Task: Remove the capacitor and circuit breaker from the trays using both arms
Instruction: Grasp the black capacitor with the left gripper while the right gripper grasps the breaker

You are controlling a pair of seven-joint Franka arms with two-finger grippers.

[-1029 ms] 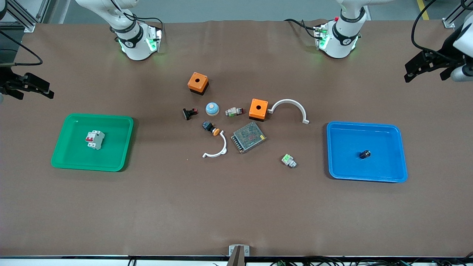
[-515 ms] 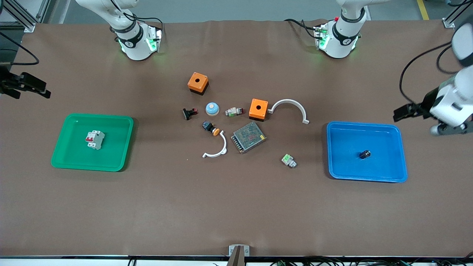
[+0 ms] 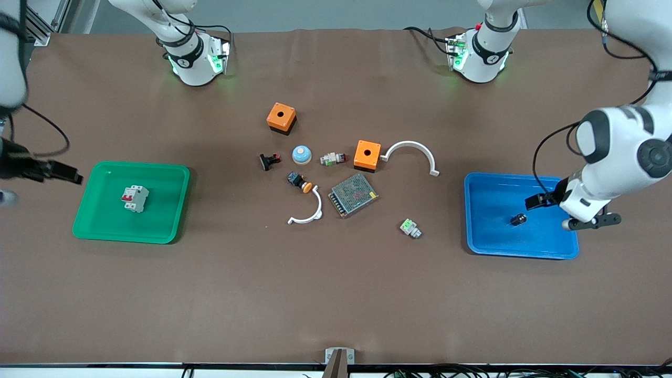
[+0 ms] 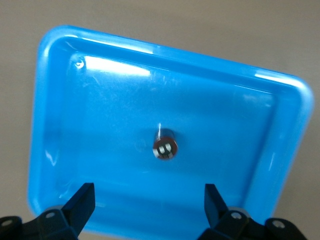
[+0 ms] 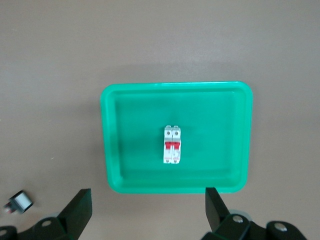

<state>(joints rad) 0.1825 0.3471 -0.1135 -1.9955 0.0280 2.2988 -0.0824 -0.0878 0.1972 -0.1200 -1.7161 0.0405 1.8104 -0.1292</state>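
My right gripper needs to take hold of the circuit breaker's white body around the red levers next, so that it can take the breaker out of the green tray (image 3: 100, 231) (image 5: 135, 165).
The capacitor (image 3: 519, 219), a tiny dark cylinder, lies in the blue tray (image 3: 485, 241) at the left arm's end of the table. It also shows in the left wrist view (image 4: 164, 146) inside the tray (image 4: 65, 100). My left gripper (image 3: 541, 201) hangs open and empty over that tray, beside the capacitor (image 4: 149, 192). The white breaker (image 3: 135, 198) with red levers lies in the green tray (image 3: 100, 231); the right wrist view shows the breaker (image 5: 172, 145) in the tray (image 5: 115, 170). My right gripper (image 3: 65, 174) is open and empty, just off the tray's edge (image 5: 148, 197).
Between the trays lie two orange boxes (image 3: 281, 117) (image 3: 367, 155), a blue-white dome (image 3: 301, 154), a metal mesh box (image 3: 353, 195), two white arcs (image 3: 412, 152) (image 3: 307, 212), a black push-button (image 3: 298, 181), a black-and-red clip (image 3: 269, 160) and green-white parts (image 3: 410, 228).
My left arm has swung in from the table's end and down over the blue tray. My right gripper has moved toward the green tray's edge. Breaker and capacitor have not moved.
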